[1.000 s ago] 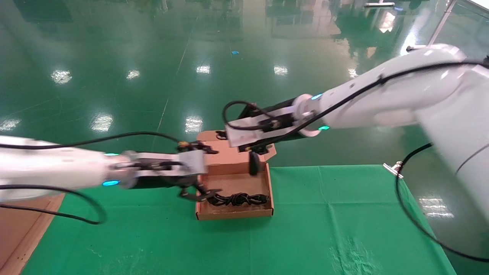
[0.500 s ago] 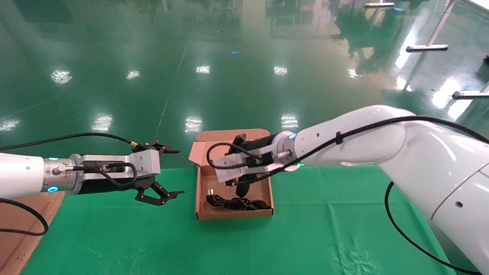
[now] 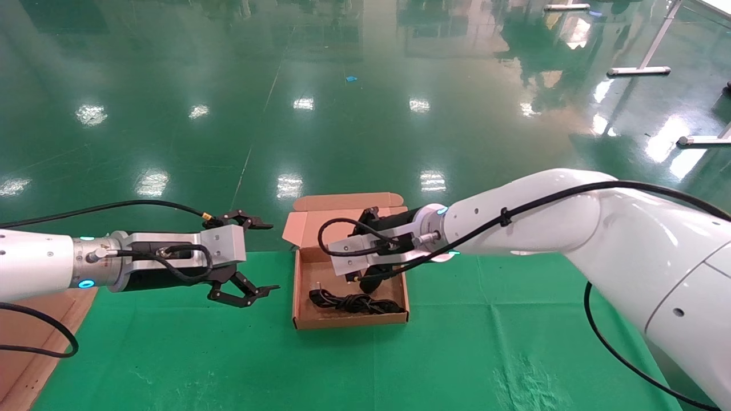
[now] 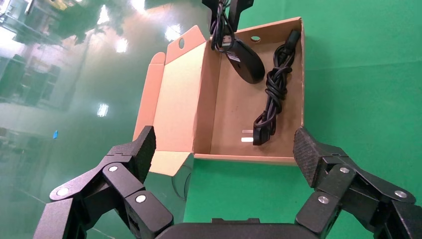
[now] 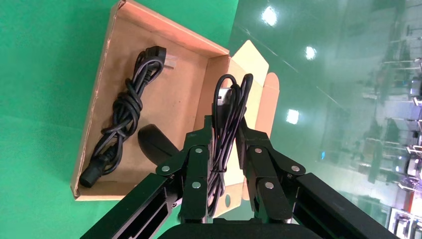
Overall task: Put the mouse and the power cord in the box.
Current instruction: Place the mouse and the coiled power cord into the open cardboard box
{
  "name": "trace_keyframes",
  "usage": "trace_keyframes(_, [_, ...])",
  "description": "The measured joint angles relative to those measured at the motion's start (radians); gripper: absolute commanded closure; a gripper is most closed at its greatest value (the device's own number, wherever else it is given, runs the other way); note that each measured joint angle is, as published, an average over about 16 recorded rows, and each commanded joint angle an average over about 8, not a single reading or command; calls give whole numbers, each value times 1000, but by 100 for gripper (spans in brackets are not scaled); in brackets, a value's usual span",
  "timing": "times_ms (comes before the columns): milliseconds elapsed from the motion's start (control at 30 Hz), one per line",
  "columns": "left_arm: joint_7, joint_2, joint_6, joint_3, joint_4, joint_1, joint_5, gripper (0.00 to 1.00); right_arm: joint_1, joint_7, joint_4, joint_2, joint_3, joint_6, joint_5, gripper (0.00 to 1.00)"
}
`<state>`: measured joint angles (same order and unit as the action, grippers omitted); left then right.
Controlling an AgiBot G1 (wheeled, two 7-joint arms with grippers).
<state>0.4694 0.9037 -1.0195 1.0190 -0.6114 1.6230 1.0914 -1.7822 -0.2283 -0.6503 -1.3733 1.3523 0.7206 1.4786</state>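
My right gripper releases the black mouse now. The black mouse (image 5: 152, 142) hangs low inside the box's sides, beside the coiled power cord.
The brown cardboard box (image 3: 351, 322) lies open on the green cloth, its lid (image 3: 342, 202) folded back past the table's far edge. A coiled black power cord (image 3: 357, 302) lies inside along the near wall (image 4: 274, 84) (image 5: 124, 114). My right gripper (image 3: 365, 273) hangs over the box, shut on the mouse's bundled thin wire (image 5: 226, 114). The black mouse (image 5: 152, 142) dangles tilted below it inside the box (image 4: 247, 62); whether it touches the floor I cannot tell. My left gripper (image 3: 271, 257) is open and holds nothing, just left of the box (image 4: 225, 149).
The green cloth (image 3: 514, 319) spreads wide to the right and front of the box. A brown board (image 3: 23, 348) lies at the near left corner. Beyond the table's far edge is shiny green floor.
My left gripper has drawn back leftward out of the box, open. The right arm has come down and lowered the mouse into the box by its wire.
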Motion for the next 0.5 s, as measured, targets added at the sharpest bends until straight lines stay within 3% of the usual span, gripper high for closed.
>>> trace_keyframes(500, [1, 5, 2, 0, 5, -1, 0, 0, -2, -7, 0, 2, -9, 8, 4, 0])
